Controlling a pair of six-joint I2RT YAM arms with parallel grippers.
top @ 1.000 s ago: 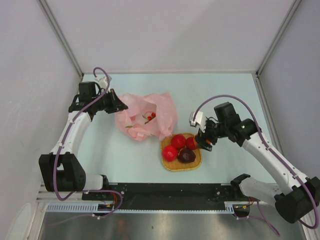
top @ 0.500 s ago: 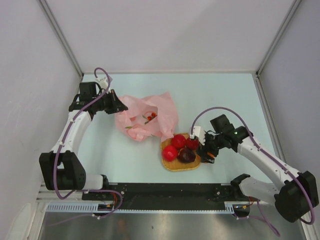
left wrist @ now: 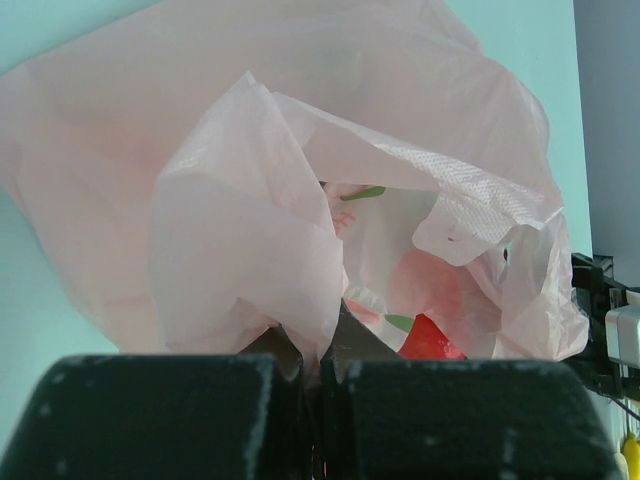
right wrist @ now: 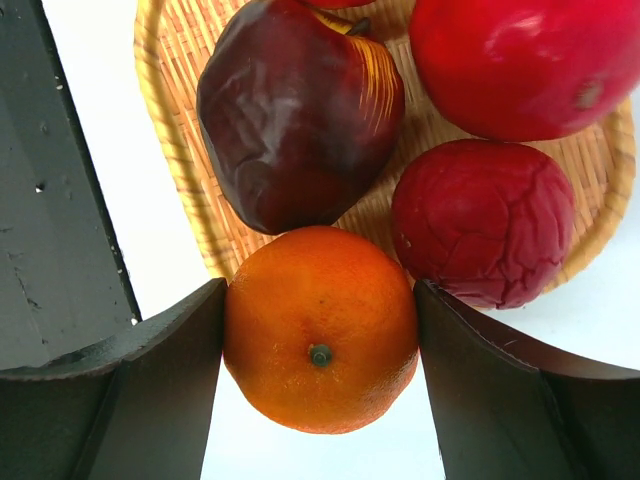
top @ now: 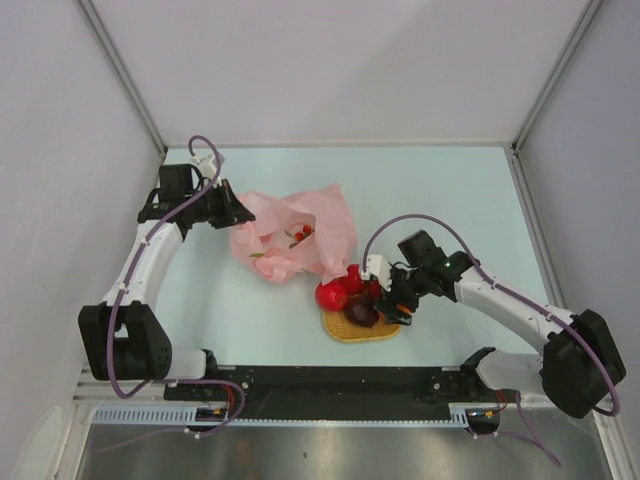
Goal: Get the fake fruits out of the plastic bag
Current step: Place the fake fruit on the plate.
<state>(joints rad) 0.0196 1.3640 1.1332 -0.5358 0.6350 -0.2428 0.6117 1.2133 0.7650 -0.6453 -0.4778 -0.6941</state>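
Observation:
The orange fruit hangs over the near rim beside the purple one and would rest on the woven plate, so my right gripper releases it next.
The pink plastic bag [top: 290, 235] lies crumpled at the left-middle of the table. My left gripper [top: 232, 210] is shut on its edge, the jaws [left wrist: 315, 365] pinching a fold of film. A red and green shape [left wrist: 428, 340] shows inside the bag; I cannot tell if it is fruit or print. My right gripper [top: 393, 302] is shut on an orange fake fruit [right wrist: 320, 325], held just above the near rim of the woven mat [right wrist: 175, 130]. On the mat lie a dark purple fruit [right wrist: 295, 115], a smooth red one [right wrist: 520, 60] and a wrinkled red one [right wrist: 480, 220].
Seen from above, the mat [top: 350, 332] sits right of the bag, with two red fruits [top: 330, 295] near its left side and the purple one [top: 362, 314] beside my fingers. White enclosure walls [top: 560, 80] ring the pale green table.
My right gripper has moved left and down over the mat with the orange fruit in it. The fruits on the mat have shifted a little left. The left arm has not moved.

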